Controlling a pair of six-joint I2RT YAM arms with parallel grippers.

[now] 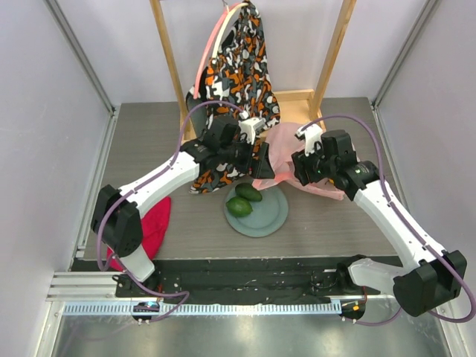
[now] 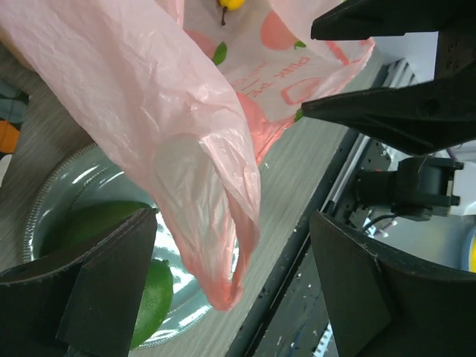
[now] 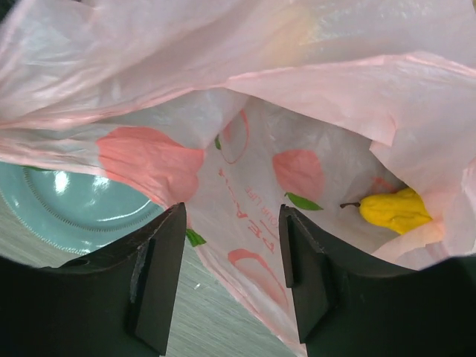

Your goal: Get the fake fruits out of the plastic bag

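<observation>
My left gripper should close on the fold now, because the lower end of the crinkled fold [image 1: 263,181] [image 2: 217,242] reaches past the ends of my fingers.
The pink plastic bag [image 1: 285,149] lies at mid-table between my two grippers. My left gripper [image 1: 265,165] is open; a crinkled fold of the bag [image 2: 201,171] hangs between its fingers [image 2: 104,282] untouched. My right gripper [image 1: 296,167] is open at the bag's mouth [image 3: 245,171], with the bag's lower edge between its fingers [image 3: 160,275]. A yellow fruit [image 3: 394,210] lies inside the bag and also shows in the left wrist view [image 2: 232,4]. Two green oval fruits [image 1: 248,192] [image 1: 239,207] lie on the plate [image 1: 271,217]. The grape bunch is hidden.
An orange-black-white patterned garment [image 1: 242,67] hangs from a wooden frame [image 1: 332,56] at the back, draping behind my left arm. A red cloth [image 1: 152,223] lies at the near left. The black base rail [image 1: 245,279] runs along the near edge.
</observation>
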